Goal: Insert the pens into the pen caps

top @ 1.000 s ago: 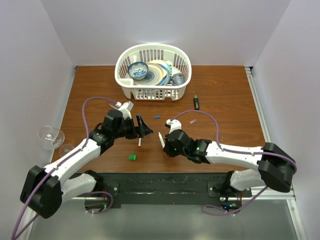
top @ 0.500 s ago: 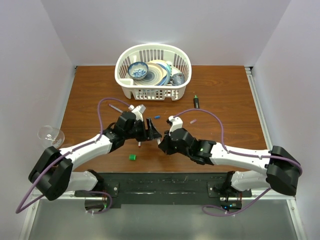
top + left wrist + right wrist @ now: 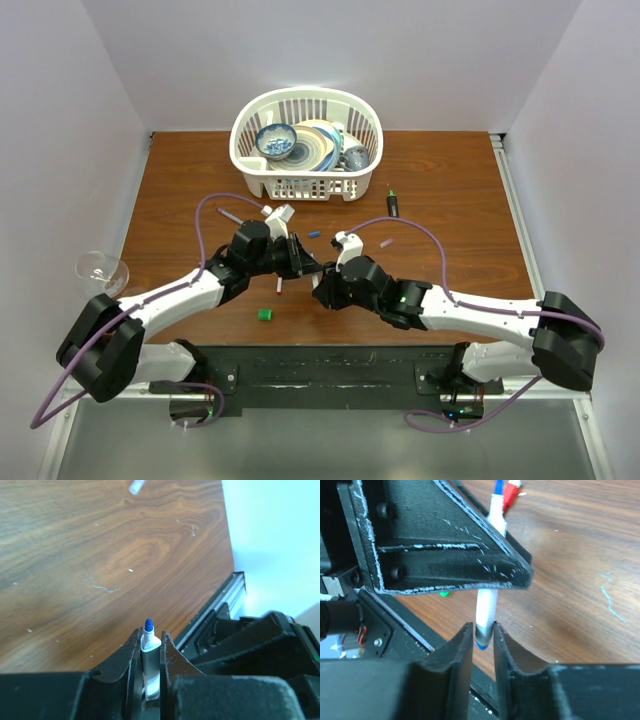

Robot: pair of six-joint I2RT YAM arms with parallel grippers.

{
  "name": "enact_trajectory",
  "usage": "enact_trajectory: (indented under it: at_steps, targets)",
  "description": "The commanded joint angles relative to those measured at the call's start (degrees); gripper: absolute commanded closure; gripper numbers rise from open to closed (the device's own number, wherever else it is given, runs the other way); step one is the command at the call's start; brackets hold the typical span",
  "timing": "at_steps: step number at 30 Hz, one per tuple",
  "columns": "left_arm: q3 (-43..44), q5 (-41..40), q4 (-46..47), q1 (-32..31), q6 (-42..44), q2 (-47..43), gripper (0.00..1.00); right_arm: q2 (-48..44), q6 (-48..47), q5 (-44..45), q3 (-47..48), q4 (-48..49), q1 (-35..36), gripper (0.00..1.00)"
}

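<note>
My right gripper grabs the white pen by its blue-ringed end (image 3: pixel 316 285) (image 3: pixel 483 636) next, which leaves the blue tip for the blue cap.
A slim white pen (image 3: pixel 150 655) with a blue tip stands between the jaws of my left gripper (image 3: pixel 149 639), which is shut on it. The same pen (image 3: pixel 486 610) runs down from under the left finger to my right gripper (image 3: pixel 483 630), whose tips stand slightly parted around its blue-ringed end. The two grippers meet mid-table, left (image 3: pixel 308 265) and right (image 3: pixel 322 283). A second white pen (image 3: pixel 279 287) lies just left of them, and a green cap (image 3: pixel 264 314) lies nearer the front. A blue cap (image 3: pixel 314 234) and a black marker (image 3: pixel 393 204) lie further back.
A white basket (image 3: pixel 250 160) of dishes stands at the back centre. A small pale cap (image 3: pixel 386 241) lies right of the grippers. A clear glass (image 3: pixel 100 270) sits off the table's left edge. The black base rail (image 3: pixel 330 365) runs along the near edge.
My left gripper swung right to the pen held up by the right gripper and closed on it. The right gripper's jaws have eased apart around the pen's end.
</note>
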Motion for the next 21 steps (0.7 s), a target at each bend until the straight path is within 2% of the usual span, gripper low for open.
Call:
enact_trajectory:
  at_steps: [1,6,9,10,11,13,15,16,18,21]
  targets:
    - [-1.08,4.15,3.89,-0.23,0.05,-4.16,1.0,-1.45,0.6,-1.23,-0.02,4.25,0.41,0.68]
    - [-2.66,5.73,5.82,-0.23,-0.56,-6.81,1.0,-1.72,1.12,-1.22,-0.64,6.01,0.41,0.62]
    - [-3.19,7.14,7.75,-0.23,-1.35,-7.34,1.0,-1.02,1.47,-1.75,-0.46,6.45,0.41,0.66]
    - [-3.19,7.75,8.1,-0.14,-1.53,-7.43,1.0,-1.02,1.65,-1.84,-0.55,6.97,0.41,0.71]
    - [-3.01,7.84,8.19,-0.23,-1.44,-7.51,1.0,-1.28,1.65,-1.93,-0.81,7.33,0.41,0.89]
    - [-2.84,7.23,7.32,-0.23,-0.66,-7.78,0.99,-1.98,1.74,-1.23,-1.42,7.51,0.41,1.0]
    - [-1.87,5.22,4.25,-0.23,0.57,-8.39,0.76,-3.55,2.26,-0.26,-2.12,6.9,0.41,1.0]
    - [-1.09,3.99,2.59,-0.05,2.67,-8.66,0.52,-4.09,2.44,1.22,-2.3,6.19,0.41,1.0]
    - [2.77,0.31,-3.82,-0.05,5.75,-8.66,0.35,-5.75,3.14,2.72,-2.13,2.26,0.41,1.0]
    - [10.85,-6.01,-15.07,0.3,13.57,-6.91,0.31,-7.43,3.06,7.63,-2.04,-3.1,0.5,1.0]
